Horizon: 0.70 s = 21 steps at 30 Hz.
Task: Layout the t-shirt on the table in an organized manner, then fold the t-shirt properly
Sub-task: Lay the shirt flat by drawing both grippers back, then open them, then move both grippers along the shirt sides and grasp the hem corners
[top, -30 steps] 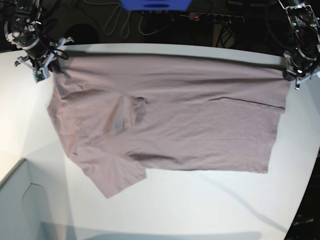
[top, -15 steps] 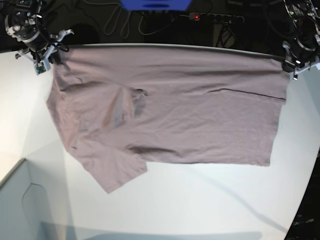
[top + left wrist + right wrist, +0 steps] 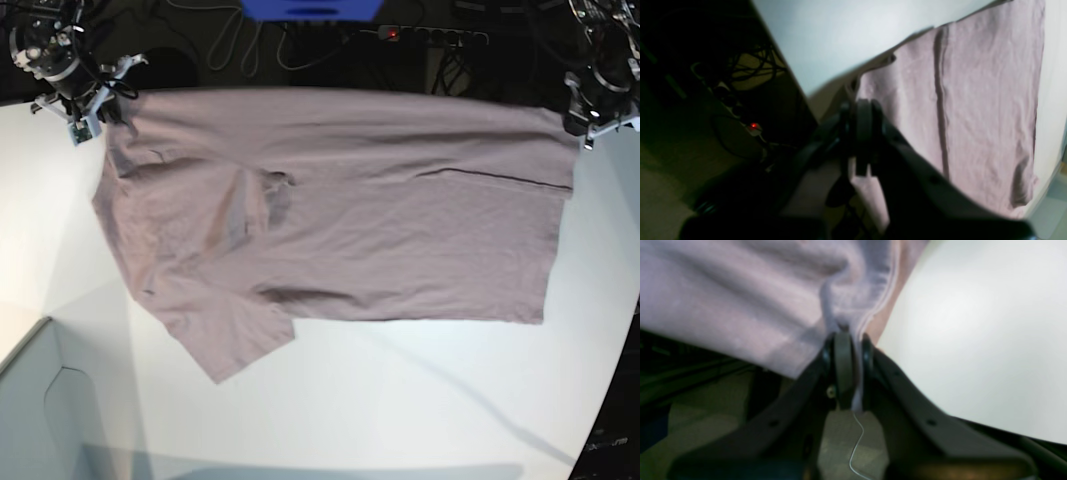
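The mauve t-shirt [image 3: 340, 215] is flat on the tabletop up to its held corner, so my left gripper needs to open now and let go of the corner.
The mauve t-shirt [image 3: 340, 215] lies spread across the white table [image 3: 400, 400], its top edge stretched along the table's far edge, one sleeve pointing to the front left. My left gripper [image 3: 585, 125] is shut on the shirt's far right corner; in the left wrist view the gripper [image 3: 863, 133] pinches the cloth [image 3: 980, 110] beyond the table's edge. My right gripper [image 3: 100, 112] is shut on the far left corner; in the right wrist view the gripper [image 3: 846, 350] clamps bunched fabric [image 3: 756, 300] beside the table [image 3: 973, 340].
A pale box corner [image 3: 40, 420] sits at the front left. Behind the table's far edge are dark floor, cables, a power strip with a red light [image 3: 392, 35] and a blue object [image 3: 310, 8]. The table's curved edge runs down the right side.
Both grippers have pulled the shirt's top edge toward the far edge of the table, and the whole shirt has slid that way a little. Neither grip has changed.
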{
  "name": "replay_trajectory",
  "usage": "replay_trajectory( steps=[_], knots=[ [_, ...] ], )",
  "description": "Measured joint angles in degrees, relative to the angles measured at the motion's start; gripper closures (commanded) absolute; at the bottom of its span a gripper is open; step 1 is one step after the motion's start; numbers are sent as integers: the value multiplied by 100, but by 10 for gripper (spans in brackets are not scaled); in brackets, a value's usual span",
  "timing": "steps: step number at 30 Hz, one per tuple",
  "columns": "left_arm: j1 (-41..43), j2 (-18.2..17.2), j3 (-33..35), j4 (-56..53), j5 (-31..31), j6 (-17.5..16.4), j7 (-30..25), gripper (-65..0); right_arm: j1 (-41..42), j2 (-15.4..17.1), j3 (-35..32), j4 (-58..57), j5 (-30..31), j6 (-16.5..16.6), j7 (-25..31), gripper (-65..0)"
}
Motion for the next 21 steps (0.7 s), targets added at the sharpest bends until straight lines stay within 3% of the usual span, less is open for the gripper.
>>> replay_trajectory(
  steps=[3, 6, 10, 15, 21],
  knots=[
    [-2, 0, 0, 0, 0, 0, 0, -7, 0, 0, 0, 0, 0, 0, 0, -70],
    [-15, 0, 4, 2, -2, 0, 2, -71, -2, 0, 0, 0, -4, 0, 0, -178],
    [-13, 0, 4, 28, -2, 0, 4, -285, 4, -17, 251, 70, 2, 2, 7, -284],
    [15, 2, 7, 378, 2, 0, 4, -511, 83, -208, 800, 496, -15, 2, -44, -317],
    [-20, -2, -17, 892, -9, 0, 7, -531, 555, -332, 1093, 691, -28, 0, -59, -328]
  ],
)
